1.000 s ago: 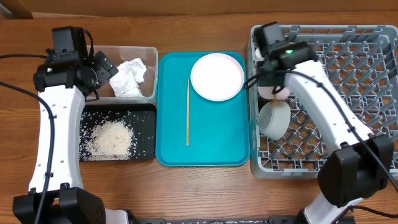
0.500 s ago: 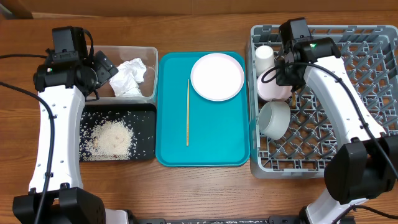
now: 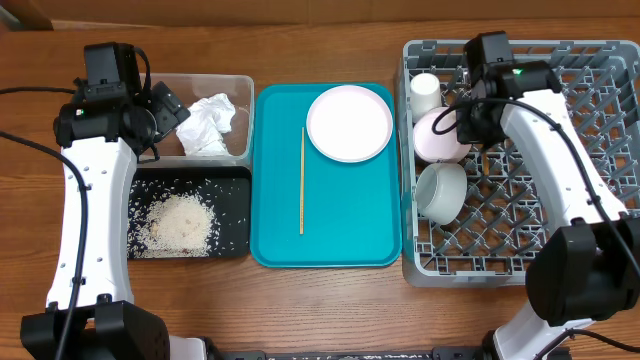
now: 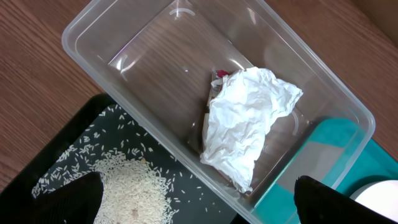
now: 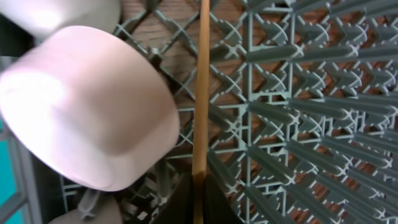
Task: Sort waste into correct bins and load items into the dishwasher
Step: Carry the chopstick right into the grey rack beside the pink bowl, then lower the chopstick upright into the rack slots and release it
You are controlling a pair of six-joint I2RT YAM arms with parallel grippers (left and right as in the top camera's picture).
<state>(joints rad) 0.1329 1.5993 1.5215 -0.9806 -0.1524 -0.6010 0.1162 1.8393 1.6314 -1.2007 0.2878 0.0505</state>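
The chopstick hangs over the rack's open grid, beside the pale pink bowl, so it is time to open my right gripper now.
My right gripper is shut on a thin wooden chopstick, held over the grey dish rack just right of a pale pink bowl. Overhead, that bowl, a white cup and a second bowl lie in the rack. The plate and another chopstick rest on the teal tray. My left gripper hangs open above the clear tub, which holds the tissue and a bit of red wrapper. Rice lies in the black tray.
The teal tray sits between the bins and the rack. The rack's upright pegs fill its right half. Bare wooden table runs along the front edge and behind the tub.
My right arm has swung right from the rack's left edge further over the rack, with the chopstick still gripped. The cup and pink bowl are now uncovered. The left arm is still.
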